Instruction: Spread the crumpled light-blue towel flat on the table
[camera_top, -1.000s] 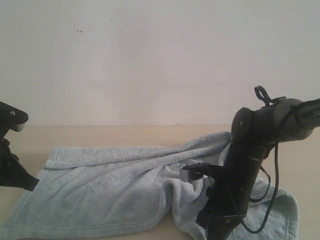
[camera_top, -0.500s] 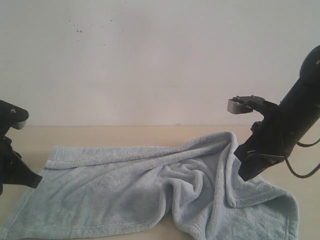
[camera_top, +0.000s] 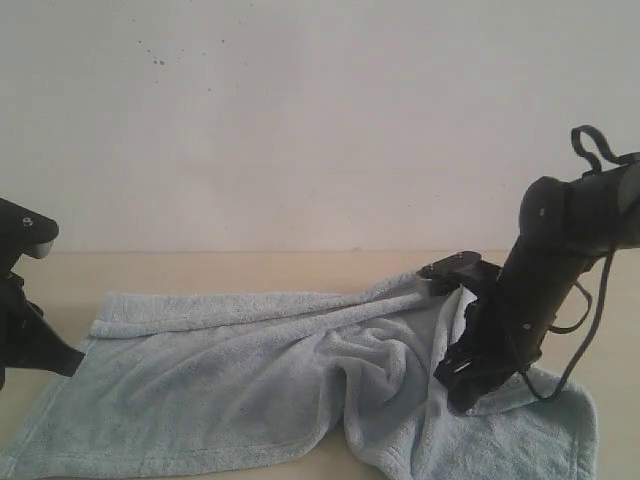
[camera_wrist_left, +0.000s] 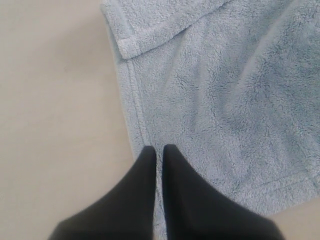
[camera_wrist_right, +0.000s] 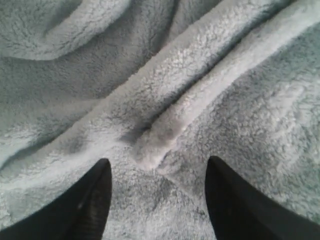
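Next, the right gripper grabs the rolled fold (camera_wrist_right: 165, 135) that stands up on the towel, to spread it flat, since the towel already lies mostly spread.
The light-blue towel (camera_top: 230, 380) lies mostly spread on the beige table (camera_top: 250, 268), with rumpled folds right of its middle. My left gripper (camera_top: 65, 362) is raised over the towel's left edge. In the left wrist view it (camera_wrist_left: 156, 147) is shut, and the towel's hem (camera_wrist_left: 136, 105) runs below the fingers. My right gripper (camera_top: 460, 385) points down at the towel's right part. In the right wrist view it (camera_wrist_right: 158, 161) is open, just above a rolled fold (camera_wrist_right: 165, 135), with nothing between the fingers.
A white wall (camera_top: 320, 120) with small dark specks rises behind the table. Bare table (camera_wrist_left: 55, 100) shows left of the towel's hem. A black cable (camera_top: 590, 300) loops off the right arm above the towel's right end.
My right gripper opened and let go of the towel, swung from the front to the right, then came back down over the folds. The towel's right end lies as it did before. The left arm stayed put.
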